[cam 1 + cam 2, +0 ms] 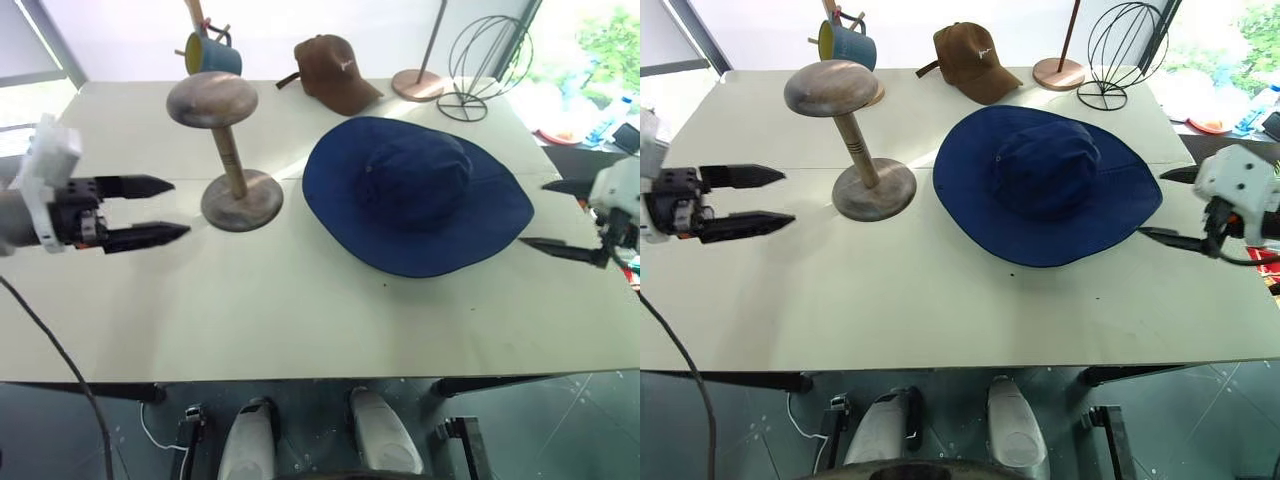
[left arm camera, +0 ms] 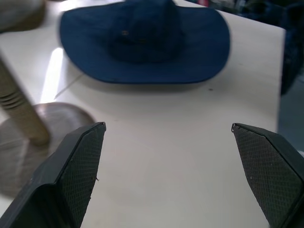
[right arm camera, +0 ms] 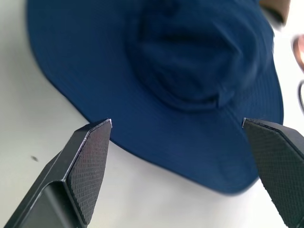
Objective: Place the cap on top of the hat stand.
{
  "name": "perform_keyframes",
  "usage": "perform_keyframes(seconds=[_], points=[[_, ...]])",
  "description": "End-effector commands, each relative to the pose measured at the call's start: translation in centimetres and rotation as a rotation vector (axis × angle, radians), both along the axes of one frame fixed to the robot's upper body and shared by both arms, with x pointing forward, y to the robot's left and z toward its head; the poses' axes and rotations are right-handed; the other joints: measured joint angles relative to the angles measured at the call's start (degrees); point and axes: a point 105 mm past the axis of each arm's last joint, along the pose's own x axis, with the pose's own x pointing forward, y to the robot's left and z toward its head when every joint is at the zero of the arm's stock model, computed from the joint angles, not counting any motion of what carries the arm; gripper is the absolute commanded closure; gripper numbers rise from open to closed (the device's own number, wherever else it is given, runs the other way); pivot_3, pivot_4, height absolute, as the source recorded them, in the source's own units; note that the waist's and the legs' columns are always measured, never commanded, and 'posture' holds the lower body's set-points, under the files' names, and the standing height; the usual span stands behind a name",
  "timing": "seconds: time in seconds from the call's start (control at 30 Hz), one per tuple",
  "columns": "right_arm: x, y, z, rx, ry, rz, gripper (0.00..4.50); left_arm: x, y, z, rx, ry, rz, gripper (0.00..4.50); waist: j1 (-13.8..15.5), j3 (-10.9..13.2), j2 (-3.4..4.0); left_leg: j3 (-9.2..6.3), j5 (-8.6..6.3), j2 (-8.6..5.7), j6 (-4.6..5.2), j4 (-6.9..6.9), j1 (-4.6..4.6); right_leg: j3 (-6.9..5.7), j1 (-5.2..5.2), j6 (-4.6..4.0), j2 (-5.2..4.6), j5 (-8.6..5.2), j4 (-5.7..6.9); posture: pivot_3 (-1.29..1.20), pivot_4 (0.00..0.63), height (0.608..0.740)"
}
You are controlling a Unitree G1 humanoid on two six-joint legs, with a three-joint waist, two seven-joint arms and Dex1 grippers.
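The cap's round top (image 1: 418, 175) is wider than the open fingers, so my right gripper will next grab the cap by its thin outer brim edge (image 1: 523, 213) to place it.
The cap (image 1: 415, 195), a navy blue sun hat with a wide floppy brim, lies flat on the table right of centre. To its left stands the hat stand (image 1: 212, 100), with a dark domed top, a light post and a round disc base. My left gripper (image 1: 180, 209) hovers open just left of the stand's base, pointing toward the cap, with nothing between its fingers. At the cap's right brim edge, my right gripper (image 1: 533, 213) is open and empty, its lower fingertip close to the brim. The right wrist view has the cap (image 3: 190, 71) right ahead of the open fingers.
On the pale table (image 1: 300, 320), a brown baseball cap (image 1: 335, 72) lies at the back. Right of it are a thin pole on a round base (image 1: 418, 85) and a wire globe stand (image 1: 487, 60). A blue mug (image 1: 210, 52) hangs behind the hat stand.
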Motion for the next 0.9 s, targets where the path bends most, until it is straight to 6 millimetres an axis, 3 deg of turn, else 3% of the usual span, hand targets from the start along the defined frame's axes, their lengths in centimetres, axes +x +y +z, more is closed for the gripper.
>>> perform_keyframes(seconds=[0.03, 0.27, 0.4, 0.7, 0.9], points=[[-1.2, 2.8, 0.5, -0.086, -0.071, 0.044, 0.00, -1.0, -2.3, 0.7, 0.022, -0.028, -0.130, 0.05, 0.06, 0.00, 0.00, 0.00, 0.00, 0.00, 0.00, 0.04, -0.01, 0.00, 0.01, 0.00, 0.00, 0.00, 0.00, 0.00, 0.150, 0.738], [-1.7, 4.8, -5.1, -0.240, -0.069, 0.031, 0.00, -0.6, -5.1, 0.8, 0.011, -0.040, -0.250, 0.05, 1.22, -0.03, -0.06, -0.02, 0.00, -0.01, 0.00, 0.36, -0.13, -0.01, 0.06, -0.07, -0.02, -0.06, -0.04, 0.00, 0.150, 0.738], [-1.3, 6.0, -6.8, -0.236, -0.083, 0.028, 0.00, -0.2, -5.5, 0.7, 0.011, -0.042, -0.258, 0.05, 1.48, -0.04, -0.08, -0.03, -0.01, -0.01, 0.02, 0.51, -0.18, -0.02, 0.09, -0.10, -0.02, -0.07, -0.03, 0.00, 0.150, 0.738], [1.7, 8.7, -11.5, -0.211, -0.102, -0.015, 0.00, 0.3, -5.7, 0.8, 0.009, -0.058, -0.241, 0.05, 1.46, -0.06, -0.13, -0.08, -0.02, -0.01, 0.04, 0.55, -0.24, -0.04, 0.09, -0.10, -0.01, -0.07, -0.02, 0.00, 0.150, 0.738], [4.5, 8.9, -12.7, -0.198, -0.133, -0.095, 0.00, 0.6, -5.8, 1.3, -0.003, -0.079, -0.221, 0.05, 1.42, -0.12, -0.23, -0.13, -0.02, -0.01, 0.04, 0.65, -0.23, -0.08, 0.14, -0.13, 0.00, -0.03, 0.00, 0.00, 0.150, 0.738]])
